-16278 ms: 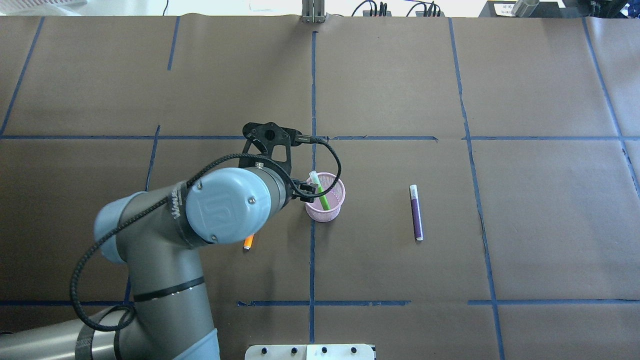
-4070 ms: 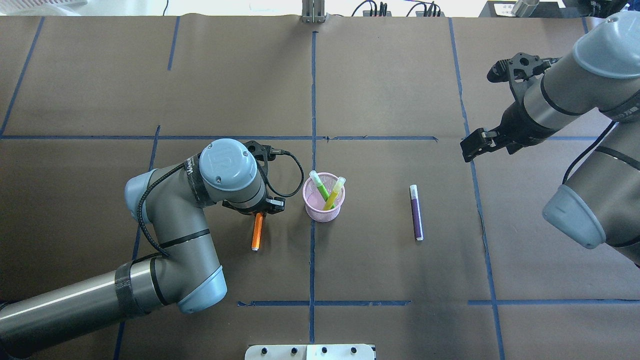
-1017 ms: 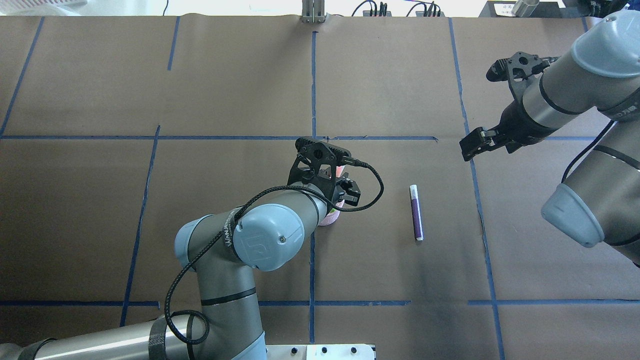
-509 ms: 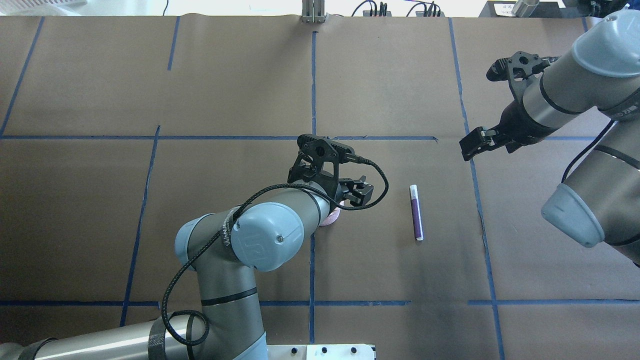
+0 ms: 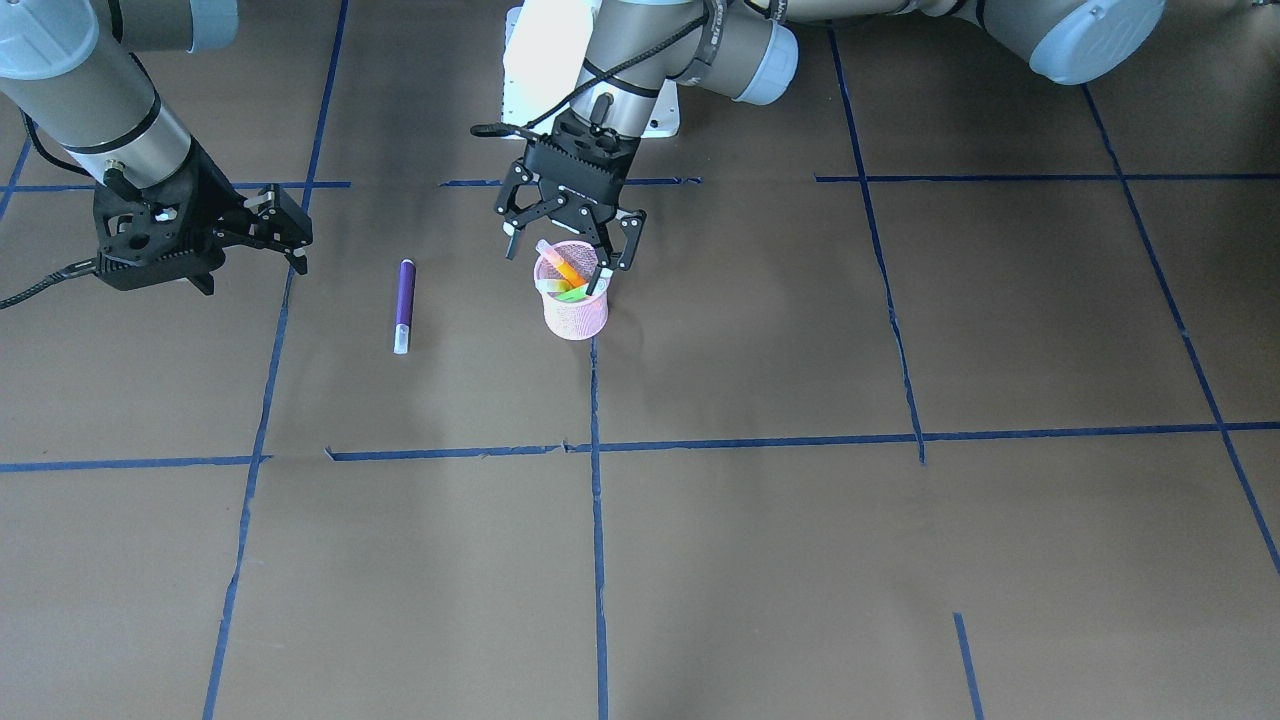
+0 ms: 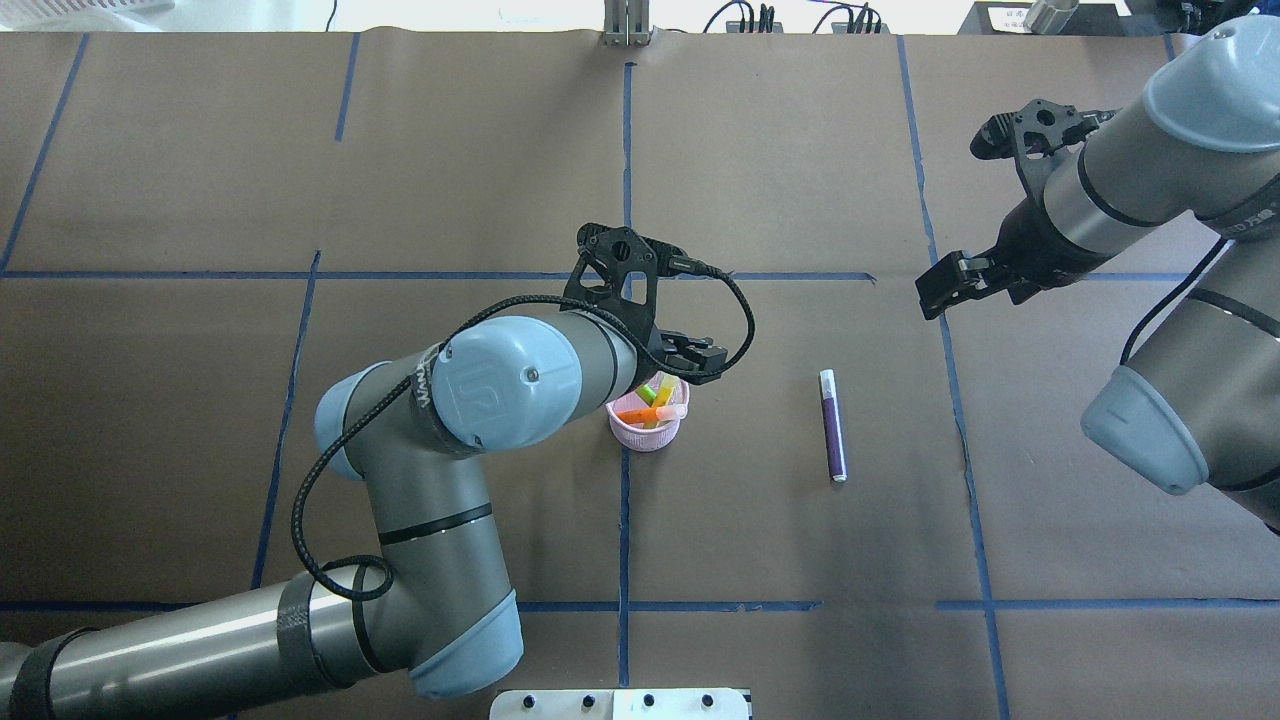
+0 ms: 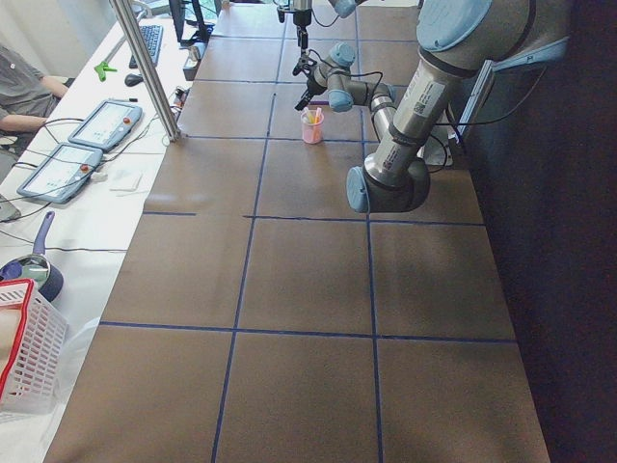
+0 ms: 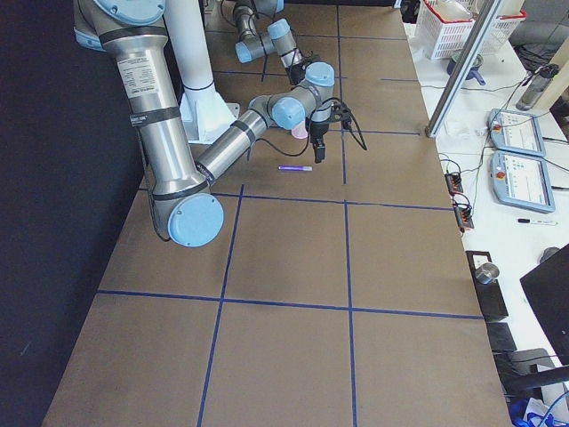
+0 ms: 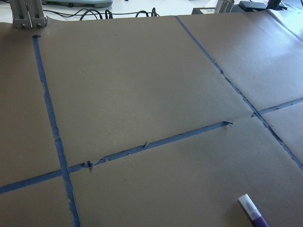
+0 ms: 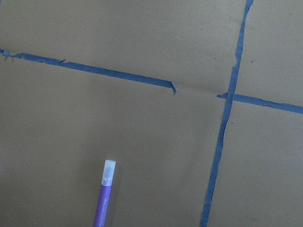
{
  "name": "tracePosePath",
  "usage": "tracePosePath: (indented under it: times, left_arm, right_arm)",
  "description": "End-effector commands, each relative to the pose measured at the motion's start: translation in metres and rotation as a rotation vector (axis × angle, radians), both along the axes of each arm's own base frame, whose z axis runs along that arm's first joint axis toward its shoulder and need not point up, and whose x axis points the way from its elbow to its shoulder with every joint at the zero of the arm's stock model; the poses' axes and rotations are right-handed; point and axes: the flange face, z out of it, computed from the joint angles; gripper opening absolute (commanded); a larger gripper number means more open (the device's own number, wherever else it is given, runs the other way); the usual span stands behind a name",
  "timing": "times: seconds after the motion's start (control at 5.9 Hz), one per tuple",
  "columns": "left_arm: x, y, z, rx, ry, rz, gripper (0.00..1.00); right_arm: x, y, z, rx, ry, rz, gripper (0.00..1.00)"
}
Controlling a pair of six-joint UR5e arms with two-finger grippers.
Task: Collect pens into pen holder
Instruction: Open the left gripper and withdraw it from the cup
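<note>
The purple pen is to go into the pink mesh pen holder. My right gripper will next take hold of the pen by its body beside the cap.
The pink mesh pen holder stands near the table's middle and also shows in the front view. An orange pen leans inside it with one green and one yellow pen; the front view shows the orange one too. My left gripper hovers just above the holder's rim, open and empty, and also shows in the overhead view. The purple pen lies on the paper to the holder's right, and also shows in the front view and both wrist views. My right gripper hangs open, beyond and right of the purple pen.
Brown paper with blue tape lines covers the table. A white base plate sits at the near edge. Tablets and a red-rimmed basket lie on a bench beyond the table's far edge.
The orange pen left the left gripper and now rests in the holder. The left wrist has swung to the right and still partly covers the holder. The right arm has moved in over the table.
</note>
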Motion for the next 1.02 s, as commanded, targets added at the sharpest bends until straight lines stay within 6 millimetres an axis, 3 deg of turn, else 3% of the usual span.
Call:
tracePosePath:
  times: [0.0, 0.17, 0.34, 0.51, 0.68, 0.85]
  left_arm:
    - [-0.024, -0.032, 0.025, -0.176, -0.131, 0.106, 1.0]
    - [-0.064, -0.059, 0.025, -0.279, -0.14, 0.155, 1.0]
    - [-0.087, -0.074, 0.031, -0.365, -0.157, 0.183, 1.0]
    - [-0.106, -0.071, 0.055, -0.421, -0.2, 0.186, 1.0]
    - [-0.139, -0.069, 0.082, -0.462, -0.199, 0.188, 1.0]
    - [-0.16, -0.066, 0.099, -0.482, -0.194, 0.185, 1.0]
  right_arm:
    - [-0.002, 0.001, -0.001, -0.032, -0.003, 0.026, 1.0]
    - [-0.002, 0.001, -0.001, -0.031, -0.002, 0.027, 1.0]
    - [-0.007, 0.002, 0.001, -0.034, 0.001, 0.02, 1.0]
    - [-0.016, 0.007, 0.003, -0.047, 0.006, 0.016, 1.0]
    - [-0.029, 0.014, 0.005, -0.066, 0.017, 0.022, 1.0]
    - [-0.061, 0.028, 0.003, -0.09, 0.051, 0.071, 1.0]
